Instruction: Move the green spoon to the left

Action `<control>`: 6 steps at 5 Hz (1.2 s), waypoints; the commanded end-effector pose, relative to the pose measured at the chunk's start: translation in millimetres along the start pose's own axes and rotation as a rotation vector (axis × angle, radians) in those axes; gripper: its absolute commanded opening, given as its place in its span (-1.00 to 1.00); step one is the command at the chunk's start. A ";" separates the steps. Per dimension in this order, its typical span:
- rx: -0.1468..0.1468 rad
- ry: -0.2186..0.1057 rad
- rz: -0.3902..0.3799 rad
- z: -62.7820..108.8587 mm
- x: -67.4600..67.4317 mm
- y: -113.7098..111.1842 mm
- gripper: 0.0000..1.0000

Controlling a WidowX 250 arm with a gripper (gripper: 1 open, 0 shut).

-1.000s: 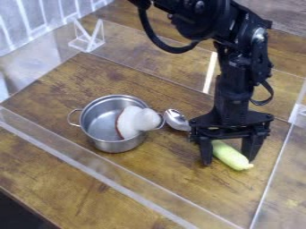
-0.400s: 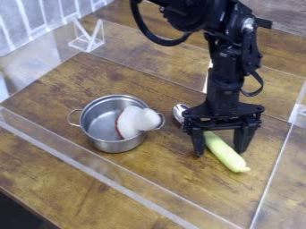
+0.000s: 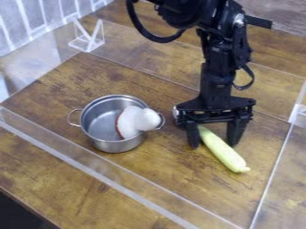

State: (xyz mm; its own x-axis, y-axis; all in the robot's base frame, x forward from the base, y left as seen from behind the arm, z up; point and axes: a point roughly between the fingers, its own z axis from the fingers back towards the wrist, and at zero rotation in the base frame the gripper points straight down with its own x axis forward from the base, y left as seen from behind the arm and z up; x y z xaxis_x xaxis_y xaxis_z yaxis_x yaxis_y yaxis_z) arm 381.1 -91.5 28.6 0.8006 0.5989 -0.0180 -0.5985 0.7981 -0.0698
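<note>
I will next grab the green spoon [image 3: 227,152] with my gripper by its handle's narrow end [image 3: 203,131] to move the spoon past the pot.
The green spoon [image 3: 227,152] lies on the wooden table to the right of the pot, its yellow-green handle running down and to the right. Its silver bowl is hidden behind the gripper. My gripper [image 3: 216,134] points straight down and is open, low over the table. It straddles the handle's upper end, one finger [image 3: 192,136] on the left of it and the other on the right. Nothing is gripped.
A small steel pot [image 3: 96,107] with a white object [image 3: 139,121] inside stands left of the gripper. A low clear plastic wall [image 3: 143,192] runs along the table's front and right sides. A clear stand [image 3: 86,38] sits at the back left.
The gripper has slid left along the spoon, from over the handle's lower end to its upper end near the bowl. The spoon has turned slightly, and the pot has not moved.
</note>
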 end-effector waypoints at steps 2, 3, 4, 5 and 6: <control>-0.037 -0.051 0.036 25.8 7.4 -14.9 1.00; -0.044 -0.052 -0.008 21.5 -0.9 -17.7 1.00; -0.043 -0.047 -0.035 17.3 -6.5 -19.1 -1.00; -0.046 -0.044 -0.064 16.8 -11.3 -21.0 1.00; -0.045 -0.045 -0.056 17.2 -12.4 -22.0 1.00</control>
State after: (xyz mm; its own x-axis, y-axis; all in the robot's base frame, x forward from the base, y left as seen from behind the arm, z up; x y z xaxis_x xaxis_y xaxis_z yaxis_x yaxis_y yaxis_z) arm 381.0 -109.2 26.9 0.8226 0.5686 -0.0043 -0.5672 0.8199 -0.0774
